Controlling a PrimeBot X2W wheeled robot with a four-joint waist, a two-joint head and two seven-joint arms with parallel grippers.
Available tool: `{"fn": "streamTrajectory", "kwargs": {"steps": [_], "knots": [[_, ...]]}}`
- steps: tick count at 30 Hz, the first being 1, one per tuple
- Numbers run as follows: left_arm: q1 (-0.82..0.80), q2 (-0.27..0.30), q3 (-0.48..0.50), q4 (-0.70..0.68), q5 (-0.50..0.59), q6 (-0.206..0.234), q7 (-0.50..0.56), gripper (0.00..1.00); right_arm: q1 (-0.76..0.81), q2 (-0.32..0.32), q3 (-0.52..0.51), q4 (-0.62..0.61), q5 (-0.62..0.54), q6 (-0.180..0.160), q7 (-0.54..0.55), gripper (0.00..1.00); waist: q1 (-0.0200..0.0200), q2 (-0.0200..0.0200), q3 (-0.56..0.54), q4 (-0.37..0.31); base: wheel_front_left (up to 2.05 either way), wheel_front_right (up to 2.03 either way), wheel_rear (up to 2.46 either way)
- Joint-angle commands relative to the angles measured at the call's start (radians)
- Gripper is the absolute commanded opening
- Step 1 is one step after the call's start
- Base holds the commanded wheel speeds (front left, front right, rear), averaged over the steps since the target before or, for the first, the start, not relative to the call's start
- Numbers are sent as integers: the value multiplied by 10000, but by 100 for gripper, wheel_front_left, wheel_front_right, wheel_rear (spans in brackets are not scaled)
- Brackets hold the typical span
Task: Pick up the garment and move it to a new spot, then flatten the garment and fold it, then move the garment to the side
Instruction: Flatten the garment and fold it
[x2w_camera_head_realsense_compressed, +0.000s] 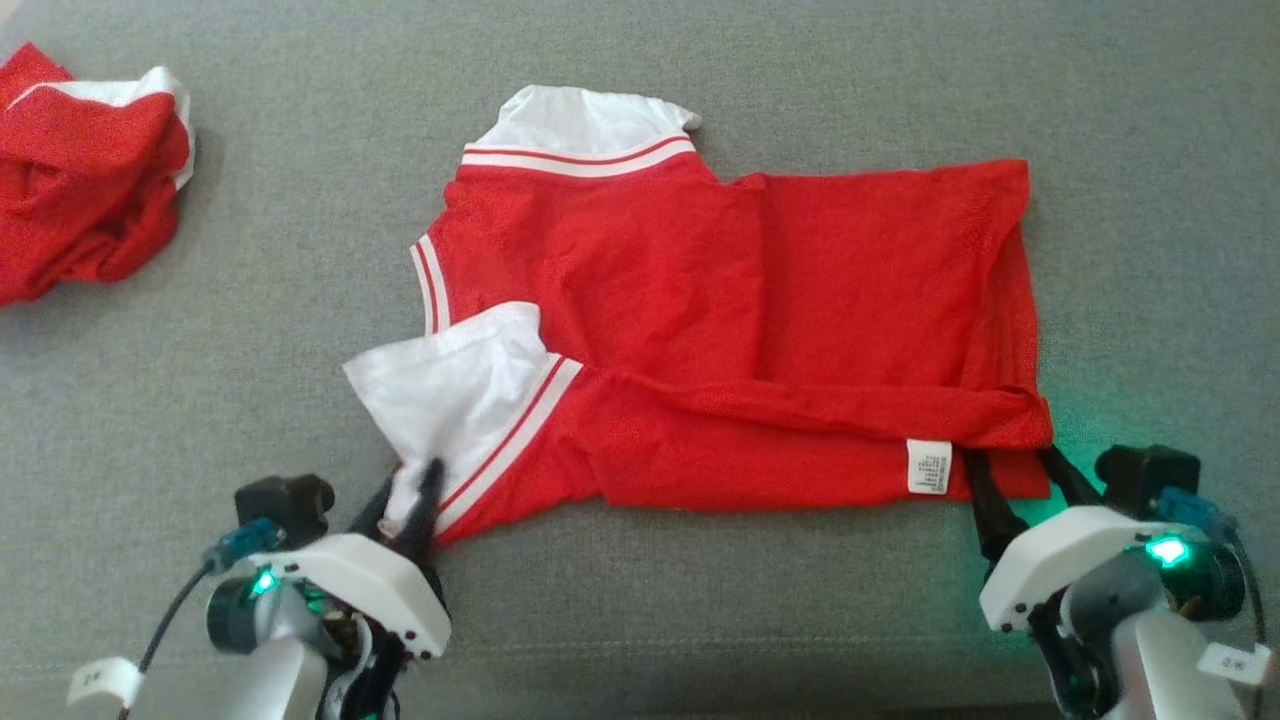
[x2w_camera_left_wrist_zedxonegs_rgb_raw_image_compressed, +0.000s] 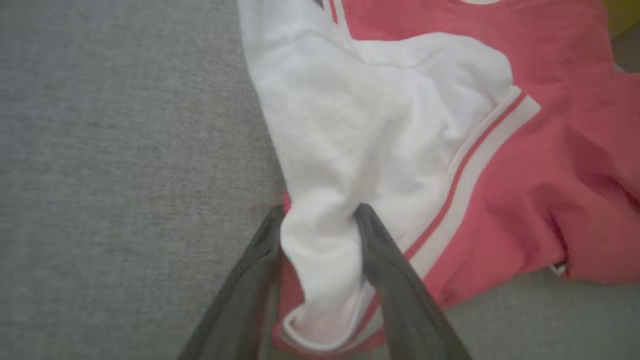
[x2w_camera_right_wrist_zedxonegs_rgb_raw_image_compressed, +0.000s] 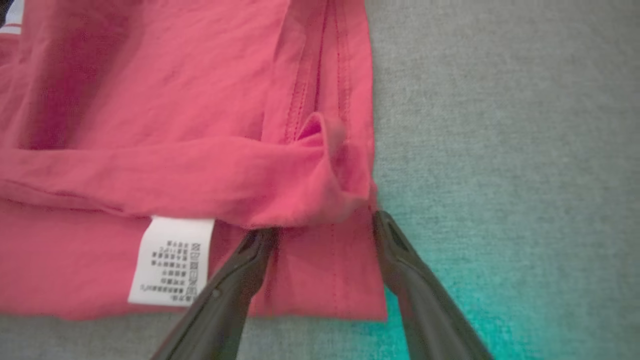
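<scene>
My right gripper grabs the garment by its bottom hem beside the care label next, to fold the garment (x2w_camera_head_realsense_compressed: 700, 300).
The garment (x2w_camera_head_realsense_compressed: 700, 300), a red shirt with white sleeves and striped trim, lies spread on the grey surface, its near edge folded over on itself. My left gripper (x2w_camera_head_realsense_compressed: 410, 490) is at the near white sleeve (x2w_camera_left_wrist_zedxonegs_rgb_raw_image_compressed: 360, 125). In the left wrist view its two dark fingers press a bunched fold of that sleeve between them (x2w_camera_left_wrist_zedxonegs_rgb_raw_image_compressed: 317, 215). My right gripper (x2w_camera_head_realsense_compressed: 1012, 460) is at the near right hem corner. It stands open (x2w_camera_right_wrist_zedxonegs_rgb_raw_image_compressed: 322, 227), one finger lying on the red cloth and the other at its edge. A white care label (x2w_camera_right_wrist_zedxonegs_rgb_raw_image_compressed: 172, 260) sits just left of it.
A second red and white garment (x2w_camera_head_realsense_compressed: 90, 170) lies crumpled at the far left. The grey fabric surface (x2w_camera_head_realsense_compressed: 700, 620) stretches around the shirt on all sides.
</scene>
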Motion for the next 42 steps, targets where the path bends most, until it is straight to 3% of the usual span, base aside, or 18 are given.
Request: {"fn": "streamTrajectory", "kwargs": {"steps": [1, 4, 14, 27, 28, 29, 30, 31, 42], "knots": [[-88, 34, 110, 162, -26, -40, 285, 0, -75, -83, 189, 135, 102, -9, 319, 100, 0, 0, 33, -6, 0, 0, 0], [-83, 104, 28, 73, 62, -77, 177, 0, -137, -83, 205, 207, 223, -9, 371, 0, 0, 0, 77, -4, 0, 0, 0], [286, 351, 150, -1005, 185, 189, -234, 0, -5, -83, 162, -454, 496, -9, 80, 0, 0, 0, -63, 30, 0, 0, 0], [1980, 883, 654, -3126, -248, 993, 669, 0, 1348, -83, -228, -1742, 877, -9, 521, 0, 0, 0, -725, 78, 0, 0, 0], [2041, 886, 642, -3166, -282, 1017, 753, 0, 1372, -83, -235, -1730, 886, -9, 528, 16, 0, 0, -754, 69, 0, 0, 0], [2075, 876, 637, -3193, -307, 1044, 794, 0, 1366, -83, -227, -1738, 949, -9, 462, 100, 0, 0, -785, 64, 0, 0, 0], [2095, 863, 638, -3193, -317, 1081, 816, 84, 1349, -83, -212, -1739, 952, -9, 393, 100, 0, 0, -818, 53, 0, 0, 0], [2095, 842, 621, -3180, -317, 1111, 834, 100, 1322, -83, -212, -1754, 962, -9, 296, 100, 0, 0, -843, 53, 0, 0, 0], [1153, 854, 785, -3710, 624, 1383, -991, 100, 814, -83, -69, -3629, 492, -9, -1379, 100, 0, 0, -1293, -33, 0, 0, 0]]}}
